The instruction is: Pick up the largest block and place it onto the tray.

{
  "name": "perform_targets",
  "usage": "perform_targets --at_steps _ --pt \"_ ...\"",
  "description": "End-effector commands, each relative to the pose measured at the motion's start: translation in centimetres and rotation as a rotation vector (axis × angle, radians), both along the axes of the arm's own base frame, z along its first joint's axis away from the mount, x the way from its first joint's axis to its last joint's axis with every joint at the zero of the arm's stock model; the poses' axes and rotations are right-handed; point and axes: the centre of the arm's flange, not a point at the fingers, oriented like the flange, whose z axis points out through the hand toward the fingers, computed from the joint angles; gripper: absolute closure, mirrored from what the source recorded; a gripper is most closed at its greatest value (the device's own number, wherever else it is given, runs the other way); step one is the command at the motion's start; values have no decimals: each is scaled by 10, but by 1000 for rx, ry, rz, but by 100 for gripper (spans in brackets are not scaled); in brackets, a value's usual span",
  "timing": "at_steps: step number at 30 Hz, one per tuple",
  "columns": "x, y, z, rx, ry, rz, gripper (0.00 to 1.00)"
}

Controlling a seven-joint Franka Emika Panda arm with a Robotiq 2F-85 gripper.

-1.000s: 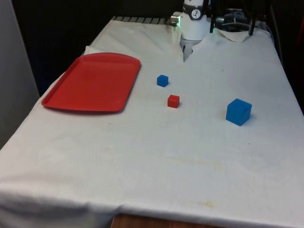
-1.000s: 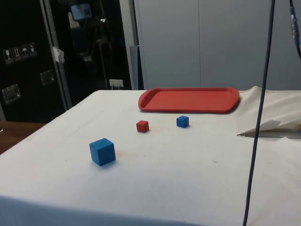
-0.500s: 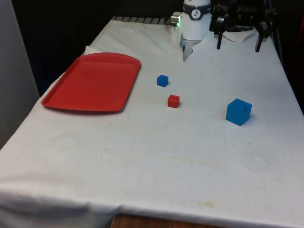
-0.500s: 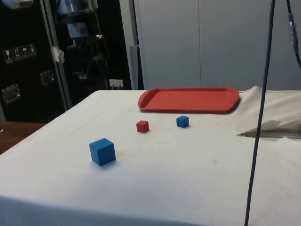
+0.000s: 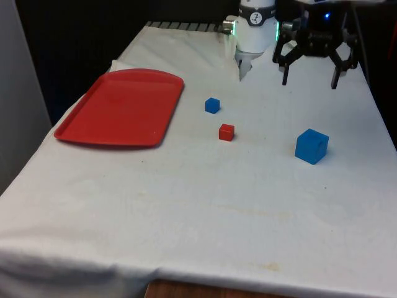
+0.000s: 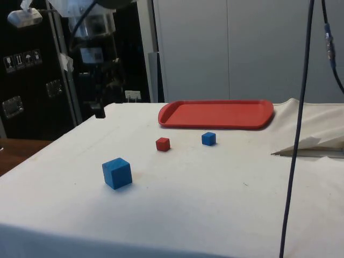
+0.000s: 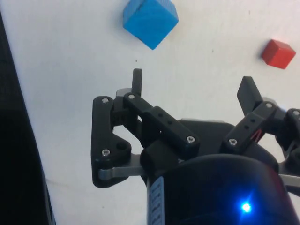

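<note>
My gripper grabs the large blue block's two facing flat sides next, since the block sits turned with a corner (image 7: 153,48) pointing out.
The large blue block (image 5: 311,146) (image 6: 117,173) (image 7: 150,18) rests on the white cloth at the front view's right. A small blue block (image 5: 212,105) (image 6: 208,138) and a small red block (image 5: 226,131) (image 6: 163,144) (image 7: 278,53) lie near the middle. The red tray (image 5: 121,107) (image 6: 216,113) lies at the front view's left. My gripper (image 5: 309,81) (image 7: 192,89) hangs open above the table, behind the large blue block and well apart from it, with nothing between its fingers.
The cloth is rucked up into a fold (image 5: 243,68) (image 6: 309,143) near the robot's base. A dark cable (image 6: 298,129) hangs down in the side view. The table's right edge (image 5: 381,118) runs close to the large block.
The gripper has come down and forward into the front view, toward the large blue block. The blocks and tray have not moved.
</note>
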Motion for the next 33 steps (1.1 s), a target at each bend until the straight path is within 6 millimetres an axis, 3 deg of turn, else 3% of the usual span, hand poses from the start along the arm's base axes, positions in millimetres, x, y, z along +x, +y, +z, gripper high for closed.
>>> perform_targets --at_steps 1,33 --pt "1 1 -4 12 -13 -4 0" --pt "0 4 -81 12 -56 -153 0"
